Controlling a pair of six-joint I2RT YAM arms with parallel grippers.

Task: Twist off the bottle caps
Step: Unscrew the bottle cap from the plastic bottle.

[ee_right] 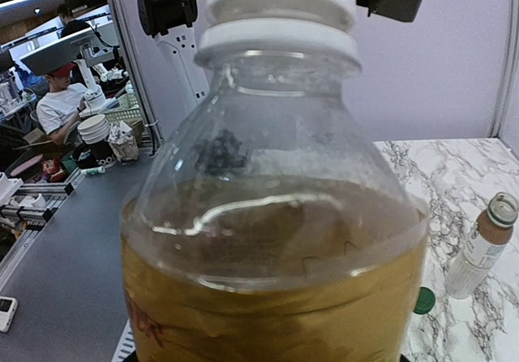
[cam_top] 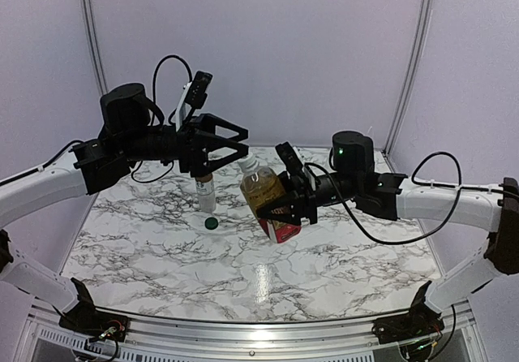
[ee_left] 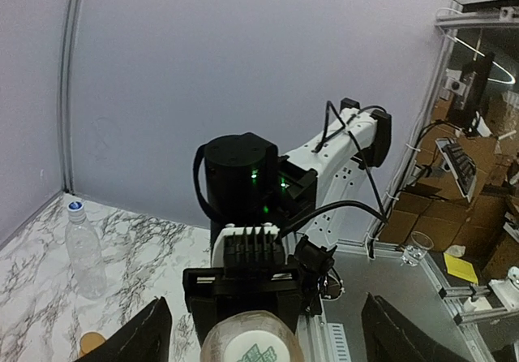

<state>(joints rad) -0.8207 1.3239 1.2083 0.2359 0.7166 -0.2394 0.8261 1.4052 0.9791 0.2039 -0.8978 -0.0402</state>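
I need to unscrew the white cap (cam_top: 247, 162) (ee_left: 258, 342), so my left gripper needs to grab it next by opposite sides, facing its top. My right gripper keeps holding the bottle.
My right gripper (cam_top: 284, 209) is shut on the amber tea bottle (cam_top: 268, 196) with the red label and holds it tilted above the table. The bottle fills the right wrist view and hides my fingers there. Its white cap (ee_left: 258, 342) points at my left gripper (ee_left: 272, 338), which is open. The left fingers (ee_left: 139, 338) stand wide on either side of the cap and do not touch it. A dark green cap (cam_top: 212, 223) lies loose on the marble beside a short bottle (cam_top: 205, 191) with a white label.
A tall clear bottle (ee_left: 83, 248) with a white and blue cap stands on the marble table (cam_top: 162, 248) near the back wall. An orange cap (ee_left: 91, 343) shows just in front of it. White frame posts (cam_top: 91, 29) and lilac walls close in the table.
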